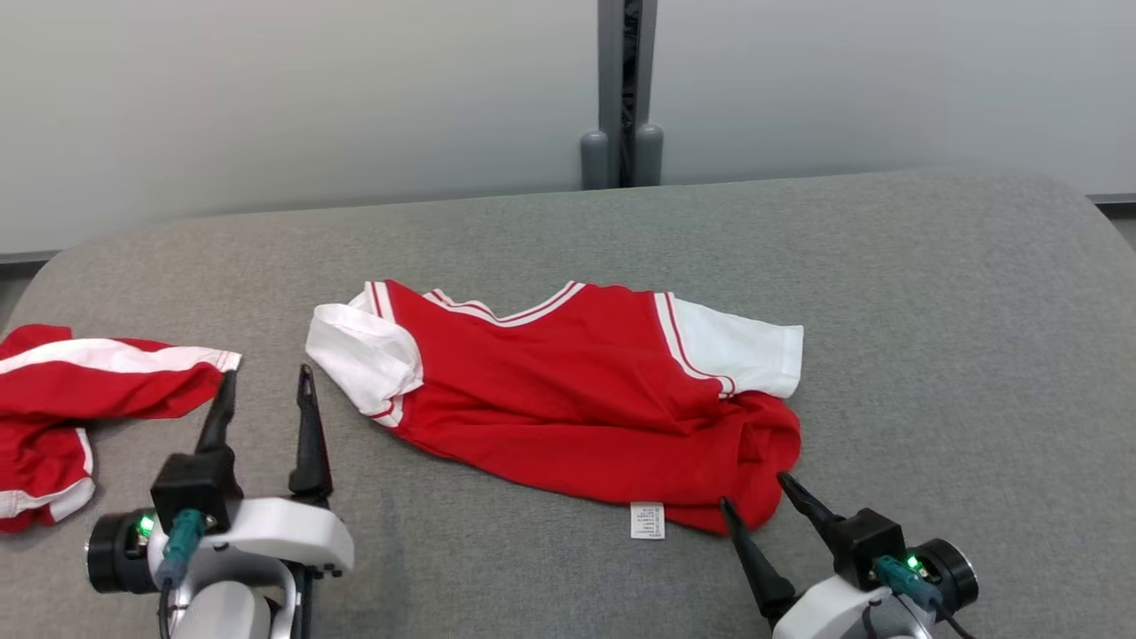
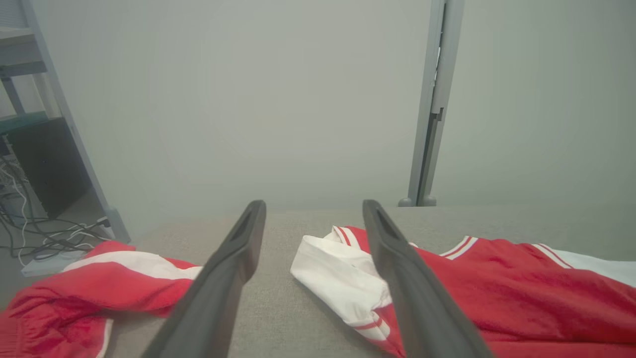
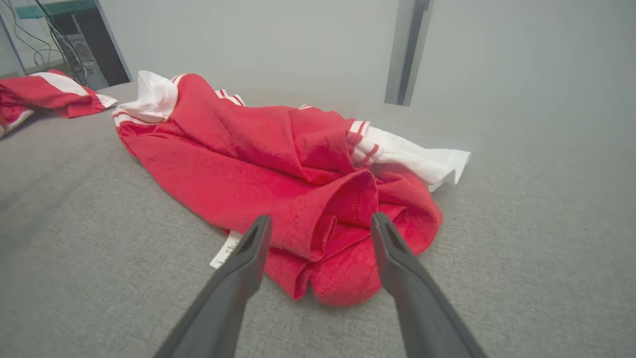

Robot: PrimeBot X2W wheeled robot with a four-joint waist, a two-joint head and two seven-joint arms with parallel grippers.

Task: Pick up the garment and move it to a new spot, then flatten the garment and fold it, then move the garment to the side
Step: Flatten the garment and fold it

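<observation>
The shirt's bunched hem stands up in a fold while the shirt's body lies slack. My right gripper should pick up the shirt by that hem [image 3: 319,229] next.
The garment [image 1: 568,390] is a red shirt with white sleeves, lying rumpled in the middle of the grey table [image 1: 932,311], its lower right hem bunched and a white label showing at the front edge. My left gripper [image 1: 266,374] stands open just left of the shirt's white sleeve, touching nothing. In the left wrist view the left gripper [image 2: 313,206] points past that sleeve of the garment [image 2: 497,288]. My right gripper [image 1: 753,491] is open at the bunched hem. In the right wrist view the right gripper [image 3: 320,220] straddles a fold of the garment [image 3: 248,149].
A second red-and-white piece of clothing [image 1: 80,382] lies crumpled at the table's left edge, also seen as the red-and-white heap [image 2: 99,288] and a distant heap [image 3: 44,92]. A grey wall with a post [image 1: 626,89] stands behind the table.
</observation>
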